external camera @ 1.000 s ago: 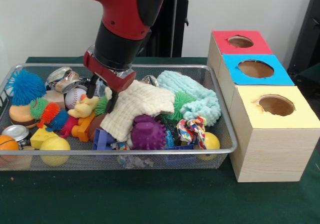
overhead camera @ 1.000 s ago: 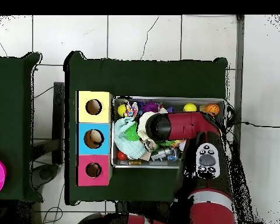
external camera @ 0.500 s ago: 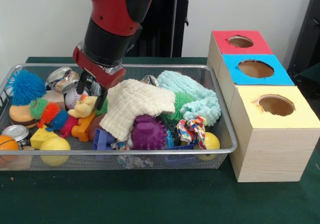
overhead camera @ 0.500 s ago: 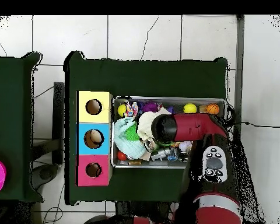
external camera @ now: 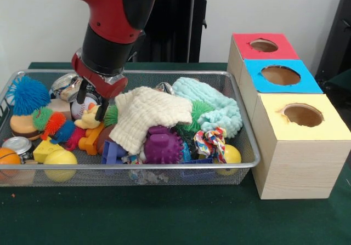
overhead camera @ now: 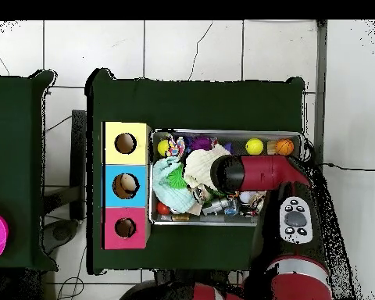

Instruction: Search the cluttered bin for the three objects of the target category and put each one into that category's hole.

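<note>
My gripper grabs the yellow duck toy by its soft body (external camera: 88,120) next. Then my gripper will drop the toy on top of the red box, over its hole (external camera: 264,45).
A wire mesh bin (external camera: 164,166) holds a jumble of toys, cloths and cans. My gripper (external camera: 91,102) hangs open at the bin's left-middle, its dark fingers (external camera: 102,110) straddling a baseball (external camera: 77,109) and the head of a yellow duck toy (external camera: 92,118). Nothing is held. A cream knitted cloth (external camera: 148,113) lies just right of the fingers, over a purple spiky ball (external camera: 163,146). In the overhead view the red arm (overhead camera: 253,172) covers the gripper and much of the bin (overhead camera: 226,133).
Three wooden boxes with round holes stand beside the bin: red (external camera: 263,46), blue (external camera: 281,75), yellow (external camera: 301,115). Also in the bin: mint cloth (external camera: 211,105), blue fuzzy ball (external camera: 27,94), crushed cans (external camera: 67,85), yellow ball (external camera: 60,160), orange ball (external camera: 8,157), rope toy (external camera: 211,142).
The gripper has slid leftward in the front view, from over the cream cloth's edge to above the baseball and duck. The cloth and the toys stay put.
</note>
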Robot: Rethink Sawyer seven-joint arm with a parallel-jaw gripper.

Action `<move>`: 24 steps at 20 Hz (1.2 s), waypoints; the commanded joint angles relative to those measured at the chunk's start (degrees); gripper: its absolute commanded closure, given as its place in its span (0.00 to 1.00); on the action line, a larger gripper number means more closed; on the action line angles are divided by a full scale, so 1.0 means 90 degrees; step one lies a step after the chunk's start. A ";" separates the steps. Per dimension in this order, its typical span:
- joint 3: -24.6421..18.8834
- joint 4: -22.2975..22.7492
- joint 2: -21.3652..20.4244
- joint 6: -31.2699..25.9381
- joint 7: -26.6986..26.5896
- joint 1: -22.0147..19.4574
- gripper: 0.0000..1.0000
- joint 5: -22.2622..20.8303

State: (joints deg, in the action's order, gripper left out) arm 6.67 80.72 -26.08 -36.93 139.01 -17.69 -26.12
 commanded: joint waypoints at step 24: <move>-0.0704 0.0525 0.0285 -0.0339 -0.0386 -0.0141 1.00 0.0278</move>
State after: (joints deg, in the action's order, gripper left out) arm 6.24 82.57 -24.00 -35.61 139.01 -19.13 -25.62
